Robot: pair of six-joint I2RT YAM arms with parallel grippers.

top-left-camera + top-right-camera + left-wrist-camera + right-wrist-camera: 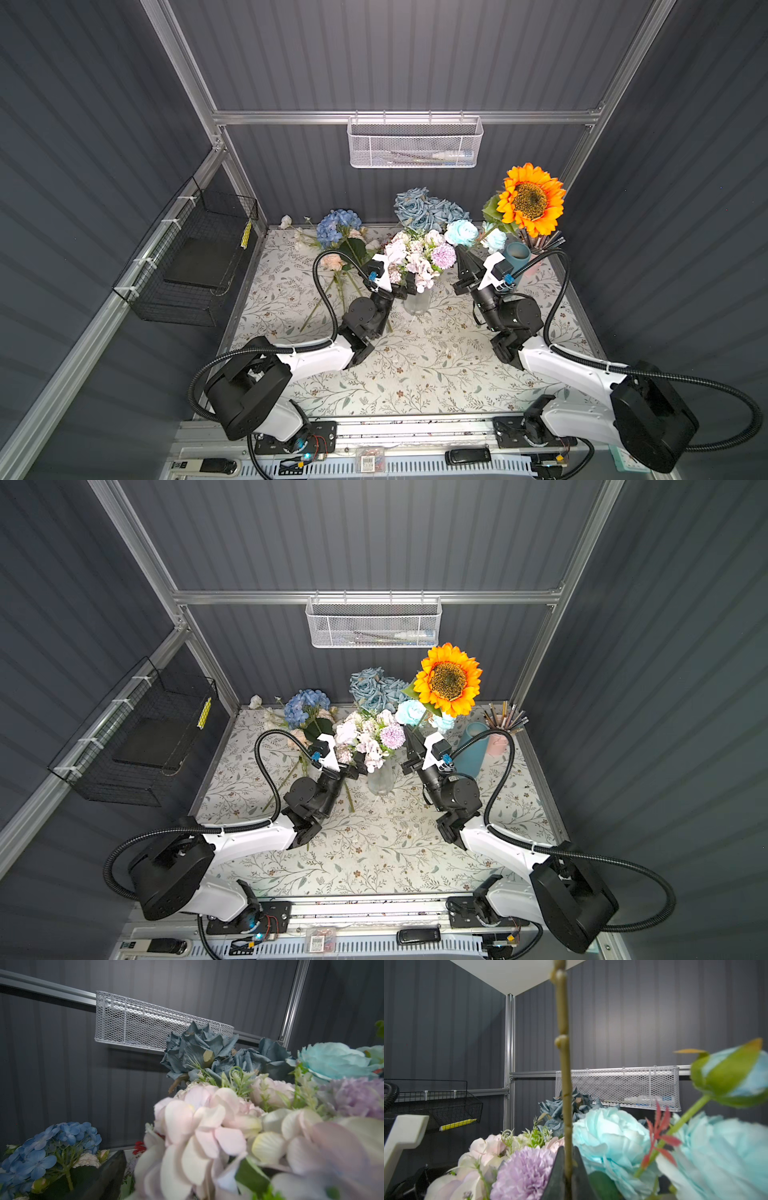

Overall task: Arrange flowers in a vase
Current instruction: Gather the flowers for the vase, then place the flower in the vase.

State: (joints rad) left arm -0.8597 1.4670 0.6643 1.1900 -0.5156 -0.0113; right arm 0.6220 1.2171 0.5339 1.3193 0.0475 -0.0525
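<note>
The robot's right gripper will keep holding the sunflower (532,199) until the sunflower's stem is deep in the glass vase (417,302), because its orange bloom is still high above the aqua roses. The gripper should first lower the sunflower about 8 cm and move it about 4 cm outward, then let go.
A clear glass vase (417,302) (380,780) stands mid-table and holds flowers: a pink-white bunch (409,257) (207,1126), a lilac pompon (392,735) (525,1174), dusty-blue roses (428,210) (197,1049) and aqua roses (461,232) (610,1132). My right gripper (462,255) (568,1153) is shut on the stem (564,1064) of an orange sunflower (532,199) (448,679), held upright just right of the vase. My left gripper (404,289) is open beside the vase's neck under the pink bunch. Only one of its fingers (112,1172) shows in the left wrist view.
A blue hydrangea (338,226) (41,1153), a peach bloom (332,262) and white blooms (286,220) lie at the table's back left. A teal cup (471,750) and a pink pencil cup (498,744) stand back right. A white mesh basket (415,143) and a black wire basket (195,257) hang on the walls.
</note>
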